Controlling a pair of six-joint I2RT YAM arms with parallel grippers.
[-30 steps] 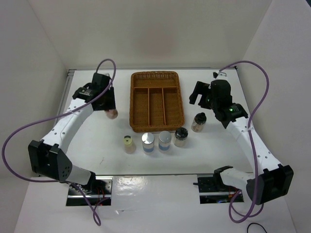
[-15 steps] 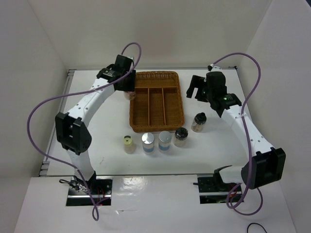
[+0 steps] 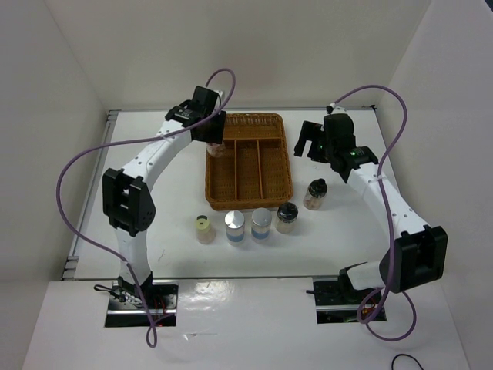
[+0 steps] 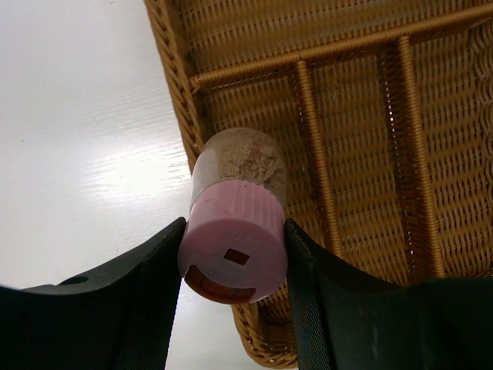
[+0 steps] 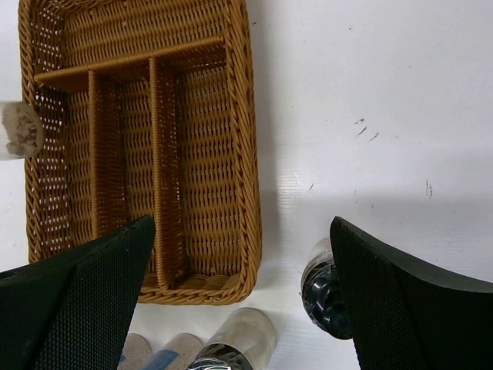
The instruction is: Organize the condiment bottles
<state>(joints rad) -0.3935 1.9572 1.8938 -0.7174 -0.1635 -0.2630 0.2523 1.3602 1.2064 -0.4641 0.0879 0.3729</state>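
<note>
The pink-capped condiment bottle (image 4: 235, 223) hangs above the wicker tray's rim, so if I opened now, it would drop short. My left gripper should first lower the bottle about 7 cm and move it about 3 cm outward, then let go of it in the tray's left long section.
My left gripper (image 4: 235, 258) is shut on the pink-capped condiment bottle (image 4: 235, 223), holding it by the cap over the left rim of the wicker tray (image 4: 362, 154). In the top view that gripper (image 3: 216, 141) hangs at the tray's (image 3: 248, 202) back left. My right gripper (image 3: 308, 144) stands open beside the tray's right rim, holding nothing. Near the tray's front stand a yellow-capped bottle (image 3: 203, 228), two silver-capped bottles (image 3: 234, 226) (image 3: 261, 223) and a black-capped bottle (image 3: 287, 216). Another black-capped bottle (image 3: 315, 193) (image 5: 323, 289) stands right of the tray, below my right gripper (image 5: 240, 223).
The tray (image 5: 250, 154) has one cross compartment at the back and three long ones, all bare wicker. White walls close the table on the left, back and right. Purple cables loop above both arms.
My left arm has swung right from the table's left side to the tray's back left rim, carrying the pink-capped bottle. The right arm has shifted slightly back and left, still open.
</note>
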